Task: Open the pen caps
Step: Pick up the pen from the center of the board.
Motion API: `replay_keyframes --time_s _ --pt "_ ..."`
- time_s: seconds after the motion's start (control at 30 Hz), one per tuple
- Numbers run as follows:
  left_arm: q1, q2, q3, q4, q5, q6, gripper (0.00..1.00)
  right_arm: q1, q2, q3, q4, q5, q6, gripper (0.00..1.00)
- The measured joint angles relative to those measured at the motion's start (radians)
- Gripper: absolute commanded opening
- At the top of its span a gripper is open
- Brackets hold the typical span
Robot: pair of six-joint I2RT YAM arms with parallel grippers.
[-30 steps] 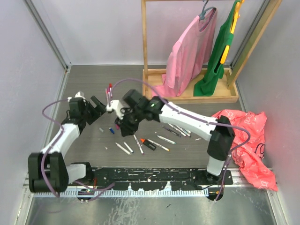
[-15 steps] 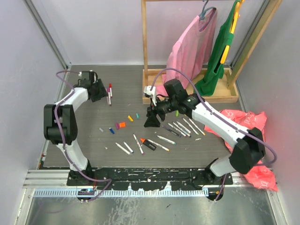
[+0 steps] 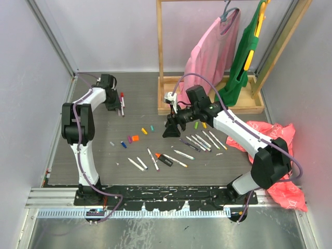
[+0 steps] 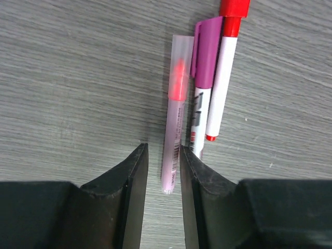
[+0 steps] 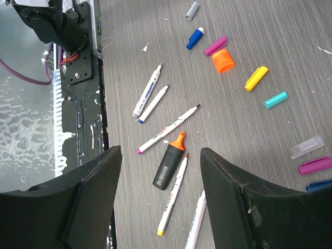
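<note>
The pink translucent pen's [image 4: 175, 114] tail [image 4: 170, 161] has a gap between it and one fingertip, so the pen would stay on the tabletop if I lifted my left gripper now.
Three capped pens lie side by side at the far left [image 3: 122, 102]. My left gripper [image 4: 163, 150] is down on the table with its narrowly open jaws on either side of the tail of the pink translucent pen [image 4: 175, 114]. The right finger touches it and a gap shows on the left. Beside it lie a purple-capped pen [image 4: 205, 57] and a red-capped pen [image 4: 223, 88]. My right gripper [image 5: 160, 153] hangs open and empty above the orange-and-black marker [image 5: 169, 167]. Loose pen caps lie mid-table: orange [image 5: 223, 60], yellow [image 5: 256, 78], teal [image 5: 275, 99], blue [image 5: 195, 38].
Several uncapped white pens lie in a row right of centre [image 3: 202, 141] and near the front [image 3: 137, 163]. A wooden rack [image 3: 207, 109] with pink and green garments stands at the back right. A red bag [image 3: 275, 150] lies at the right edge.
The left arm has swung out to the three pens at the far left and its jaws have narrowed round the pink one. The right arm has pulled back to the right and opened.
</note>
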Motion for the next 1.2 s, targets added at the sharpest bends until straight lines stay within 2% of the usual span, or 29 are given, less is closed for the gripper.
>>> replay_keyframes --time_s 0.5,0.67,0.83,0.9,1.07,1.2 --pt "-0.006 0.078 0.111 -0.067 -0.011 0.025 0.29 -0.009 0.0 0.0 0.0 -0.018 0.0 0.67" --pt "-0.007 0.079 0.114 -0.074 -0.017 0.031 0.22 -0.013 0.0 0.0 0.0 -0.019 0.0 0.67" --pt "-0.007 0.084 0.122 -0.085 -0.02 0.035 0.04 -0.016 0.0 0.0 0.0 -0.021 0.0 0.67" --pt "-0.007 0.084 0.122 -0.086 -0.02 0.037 0.0 -0.017 0.0 0.0 0.0 -0.022 0.0 0.68" --pt "-0.007 0.077 0.113 -0.08 -0.028 0.038 0.0 -0.019 0.0 0.0 0.0 -0.034 -0.002 0.67" --pt "-0.007 0.019 0.05 -0.075 -0.037 0.037 0.0 -0.02 0.0 0.0 0.0 -0.054 -0.002 0.67"
